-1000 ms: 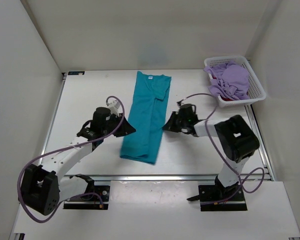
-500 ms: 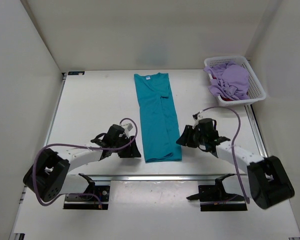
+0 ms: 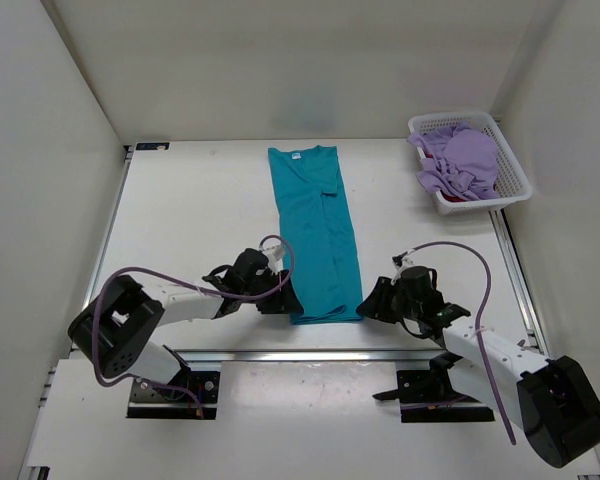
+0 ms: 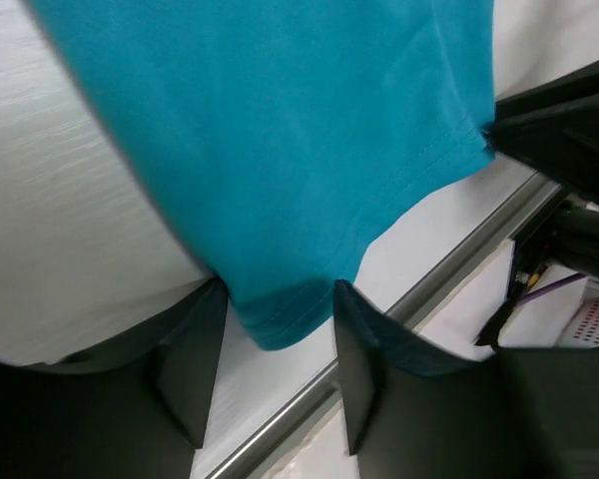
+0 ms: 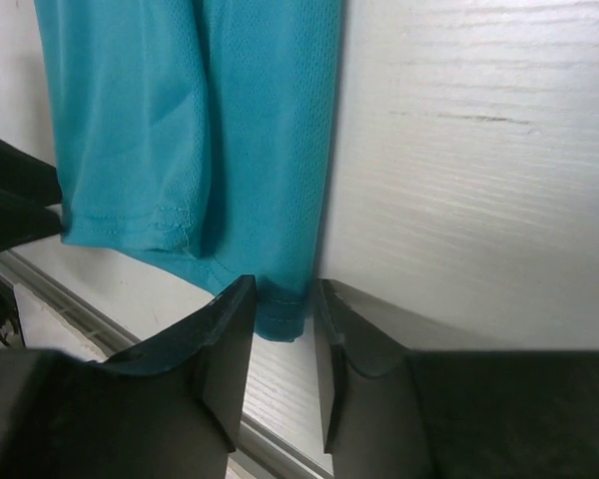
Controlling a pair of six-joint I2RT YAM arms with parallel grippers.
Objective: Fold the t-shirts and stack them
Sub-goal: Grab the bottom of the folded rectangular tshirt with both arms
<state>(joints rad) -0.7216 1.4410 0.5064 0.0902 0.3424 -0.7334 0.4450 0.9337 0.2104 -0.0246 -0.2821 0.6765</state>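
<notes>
My left gripper is ready to close on the teal hem corner (image 3: 297, 319) (image 4: 277, 324), because its fingers reach down to the tabletop on either side of the corner.
The teal t-shirt (image 3: 315, 235) lies flat on the table as a long narrow strip, collar at the far end. My left gripper (image 3: 283, 300) sits at its near left hem corner and my right gripper (image 3: 373, 302) at its near right one. In the left wrist view the left gripper (image 4: 280, 289) is open, the teal hem corner (image 4: 280, 324) lying between its fingers. The right gripper (image 5: 284, 284) also stands open, its fingers close on either side of the other hem corner (image 5: 280, 314). The lavender t-shirt (image 3: 465, 155) is heaped in the basket over a sliver of dark red t-shirt (image 3: 457, 197).
The white mesh basket (image 3: 511, 160) stands at the far right corner of the table. A metal rail (image 3: 310, 352) runs along the near table edge just in front of both grippers. White walls enclose the left, far and right sides. Purple cables loop from each arm.
The teal shirt, its lower end hanging askew a second ago, now lies flat and straight. Both grippers slid from its mid-sides toward me to the hem corners, and their jaws opened.
</notes>
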